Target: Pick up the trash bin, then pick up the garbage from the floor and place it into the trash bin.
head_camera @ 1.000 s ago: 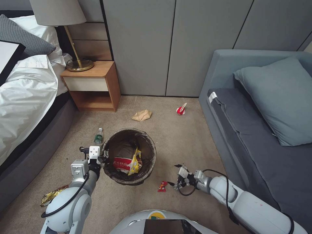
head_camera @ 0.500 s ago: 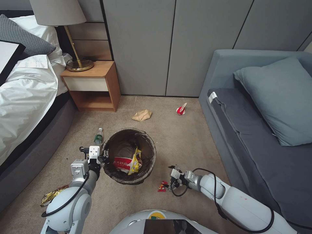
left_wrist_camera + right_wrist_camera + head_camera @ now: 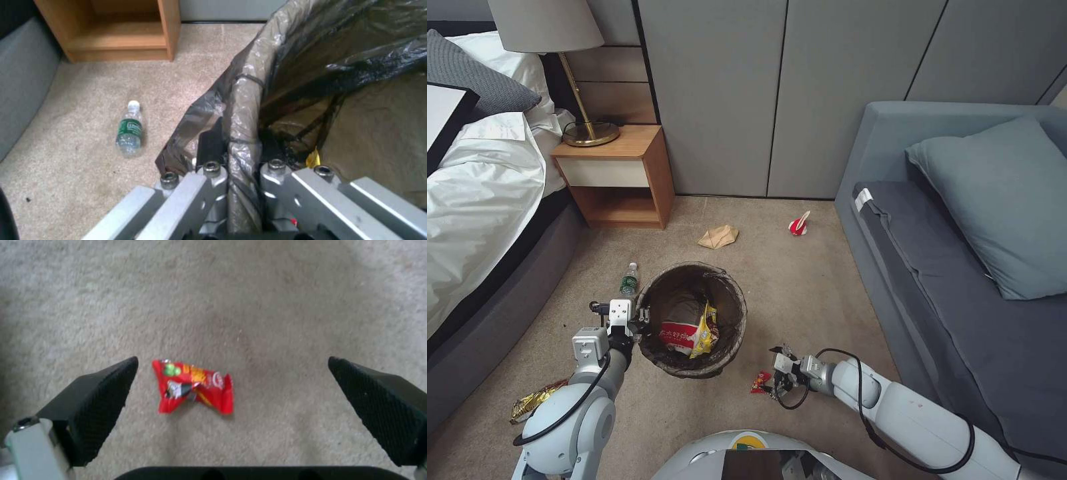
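Observation:
The garbage needs to go into the trash bin (image 3: 683,291), so my right gripper should grab the red snack wrapper next by its crumpled silver-marked part.
The trash bin (image 3: 683,291) with its dark liner is held at its near-left rim by my left gripper (image 3: 638,329). In the left wrist view the jaws of the left gripper (image 3: 242,160) are shut on the liner-covered rim (image 3: 244,110). Red-and-white and yellow packets (image 3: 688,333) lie inside. My right gripper (image 3: 774,379) is open and low over the carpet, just right of a small red wrapper (image 3: 759,381). In the right wrist view the red wrapper (image 3: 193,386) lies between the spread fingers of the right gripper (image 3: 231,361), nearer one pad (image 3: 100,396).
More garbage lies around: a tan paper bag (image 3: 718,236), a red-and-white cup (image 3: 798,225), a small bottle (image 3: 629,279) (image 3: 129,133), a gold wrapper (image 3: 537,399). A wooden nightstand (image 3: 617,180) and bed (image 3: 480,200) stand left, a grey sofa (image 3: 960,280) right.
My right gripper has moved down and left toward the red wrapper and now stands right beside it. The left arm and the bin have stayed put.

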